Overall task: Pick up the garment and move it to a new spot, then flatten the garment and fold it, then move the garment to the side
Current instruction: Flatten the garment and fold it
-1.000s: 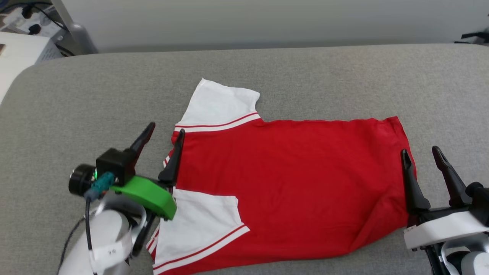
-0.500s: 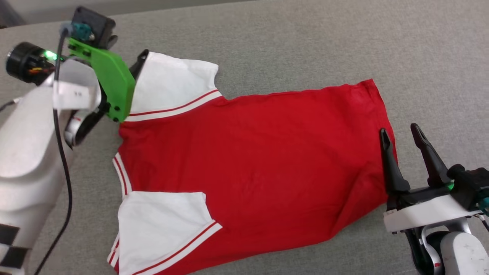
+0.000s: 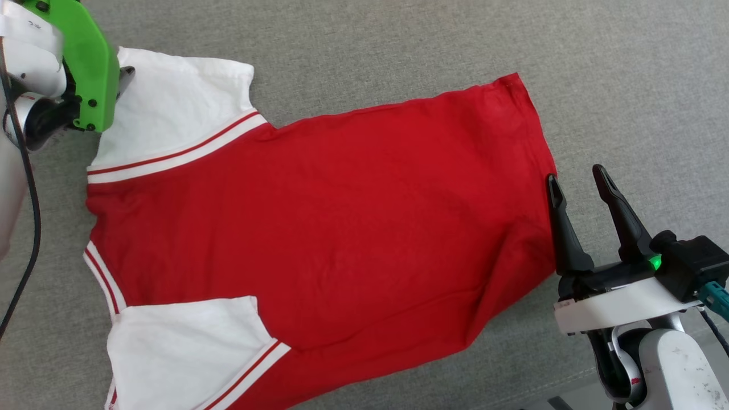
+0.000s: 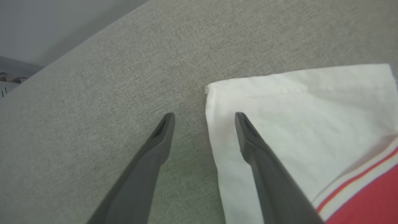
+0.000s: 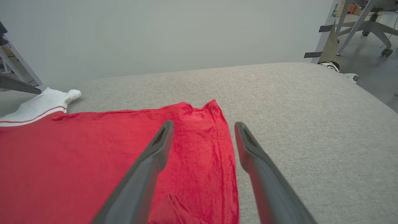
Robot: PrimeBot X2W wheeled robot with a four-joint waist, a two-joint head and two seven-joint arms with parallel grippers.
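Observation:
The garment's cloth sticks up at its far hem corner (image 3: 512,81) while the red body of the garment (image 3: 342,212) lies flat, so my right gripper should grab the garment by that corner next.
The garment (image 3: 319,228), red with white short sleeves and red-striped trim, lies on the grey padded surface (image 3: 398,45) with its near sleeve folded in over the body. My left gripper (image 4: 203,116) is open at the far sleeve's (image 4: 295,105) outer corner, one finger over white cloth and the other over bare grey. In the head view its green mount (image 3: 85,57) sits at the top left beside that sleeve (image 3: 171,114). My right gripper (image 3: 578,182) is open at the hem (image 3: 541,148). Its own view shows the red hem edge (image 5: 224,149) between its fingers (image 5: 152,161), with nothing gripped.
The grey surface's rounded far edge meets a pale wall (image 5: 155,31). Chair legs and a stand (image 5: 363,25) are on the floor past the surface's right end. A black cable (image 3: 28,188) hangs along my left arm.
The head camera has tipped down, shifting the whole picture. My left gripper has gone from the collar side to the far sleeve's corner. The right gripper has stayed at the hem.

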